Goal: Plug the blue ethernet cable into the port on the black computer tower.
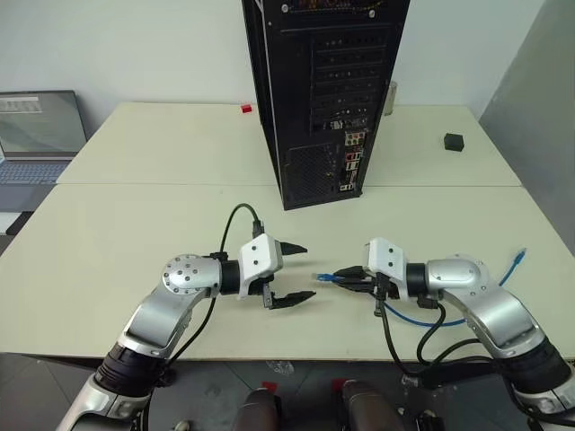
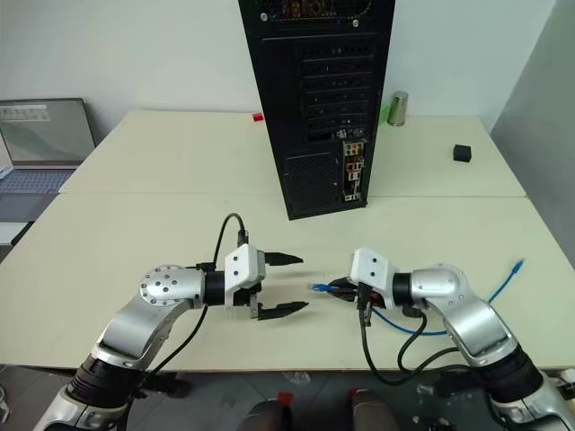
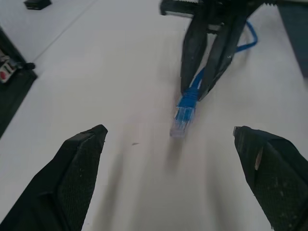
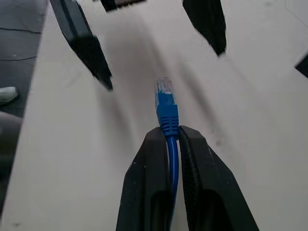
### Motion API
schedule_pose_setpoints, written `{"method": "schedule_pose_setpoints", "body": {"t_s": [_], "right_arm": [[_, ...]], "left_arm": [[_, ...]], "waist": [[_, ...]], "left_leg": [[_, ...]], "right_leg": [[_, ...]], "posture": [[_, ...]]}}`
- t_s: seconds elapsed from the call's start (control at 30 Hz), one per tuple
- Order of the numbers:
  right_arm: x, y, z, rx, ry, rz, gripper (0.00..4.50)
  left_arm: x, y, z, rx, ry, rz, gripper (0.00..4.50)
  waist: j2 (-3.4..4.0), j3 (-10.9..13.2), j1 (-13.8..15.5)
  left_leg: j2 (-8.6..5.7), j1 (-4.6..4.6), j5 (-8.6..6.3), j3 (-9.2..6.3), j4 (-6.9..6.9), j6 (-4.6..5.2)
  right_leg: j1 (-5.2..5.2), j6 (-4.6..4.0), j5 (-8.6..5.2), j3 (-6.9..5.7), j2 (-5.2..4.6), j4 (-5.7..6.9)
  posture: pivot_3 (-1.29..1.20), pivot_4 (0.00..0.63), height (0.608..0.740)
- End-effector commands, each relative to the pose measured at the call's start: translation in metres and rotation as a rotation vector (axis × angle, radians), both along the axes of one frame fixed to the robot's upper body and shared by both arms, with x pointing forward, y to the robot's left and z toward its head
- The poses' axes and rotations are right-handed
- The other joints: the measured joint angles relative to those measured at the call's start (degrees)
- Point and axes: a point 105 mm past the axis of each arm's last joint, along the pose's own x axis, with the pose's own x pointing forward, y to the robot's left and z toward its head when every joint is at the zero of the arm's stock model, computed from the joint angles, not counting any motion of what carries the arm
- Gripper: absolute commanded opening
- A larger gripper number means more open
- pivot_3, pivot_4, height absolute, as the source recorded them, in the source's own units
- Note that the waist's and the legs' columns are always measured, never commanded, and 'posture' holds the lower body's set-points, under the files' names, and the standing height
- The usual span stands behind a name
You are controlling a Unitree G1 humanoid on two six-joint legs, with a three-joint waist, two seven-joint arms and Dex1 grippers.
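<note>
My left gripper is about to grab the clear plug by its exposed front end (image 1: 317,277), because my right gripper's black fingers cover the cable just behind the plug.
My right gripper (image 1: 346,277) is shut on the blue ethernet cable (image 4: 166,107) just behind its clear plug, which sticks out toward my left gripper (image 1: 301,272). The left gripper stands open a short way from the plug, its two black fingers (image 3: 79,159) spread wide with nothing between them. The rest of the cable loops behind my right arm, and its far end (image 1: 518,259) lies at the table's right edge. Behind both grippers, the black computer tower (image 1: 323,99) stands upright at the table's middle back, its rear face with the coloured connectors (image 1: 352,160) turned toward me.
A grey laptop (image 1: 36,135) sits open at the far left. A small black block (image 1: 454,142) lies at the back right, a metal can (image 2: 397,108) stands behind the tower, and a small red piece (image 1: 246,109) lies at its left.
</note>
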Motion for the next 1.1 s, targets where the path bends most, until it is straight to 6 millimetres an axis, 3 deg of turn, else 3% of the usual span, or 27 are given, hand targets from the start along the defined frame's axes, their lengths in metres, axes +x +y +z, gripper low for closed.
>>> {"method": "schedule_pose_setpoints", "body": {"t_s": [0.03,0.2,0.3,0.9,1.1], "right_arm": [[-0.005,0.008,0.004,-0.014,0.001,0.079,0.05],[-0.005,0.010,0.004,-0.025,-0.007,0.102,0.05],[-0.006,0.011,0.004,-0.028,-0.009,0.108,0.05],[-0.007,0.014,0.004,-0.032,-0.010,0.126,0.04],[-0.006,0.015,0.005,-0.026,-0.016,0.122,0.04]], "left_arm": [[-0.005,0.000,-0.002,0.041,-0.013,-0.066,4.50],[-0.003,-0.001,-0.002,0.033,-0.013,-0.064,4.50],[-0.002,-0.002,-0.001,0.021,-0.018,-0.063,4.05],[-0.007,-0.004,-0.006,0.040,-0.001,-0.083,0.33],[-0.006,-0.003,-0.009,0.048,-0.011,-0.071,0.28]], "waist": [[0.00,0.0,0.0],[0.00,0.0,0.0],[0.00,0.0,0.0],[0.00,0.0,0.0],[0.00,0.0,0.0]], "left_leg": [[0.00,-0.02,0.00,-0.02,0.00,0.00],[0.01,-0.08,0.00,-0.07,0.04,0.00],[0.00,-0.08,0.00,-0.09,0.04,0.00],[0.00,-0.08,0.00,-0.14,0.04,0.00],[0.00,-0.08,0.00,-0.15,0.04,0.00]], "right_leg": [[-0.01,-0.01,0.00,-0.01,-0.02,-0.01],[-0.02,-0.01,0.00,-0.04,-0.07,0.00],[-0.03,-0.01,0.00,-0.07,-0.07,0.00],[-0.03,-0.01,0.00,-0.07,-0.07,0.02],[-0.03,-0.01,0.00,-0.08,-0.07,0.02]], "posture": [[0.00,0.150,0.740],[0.00,0.150,0.740],[0.00,0.150,0.740],[0.00,0.150,0.740],[0.00,0.150,0.740]]}}
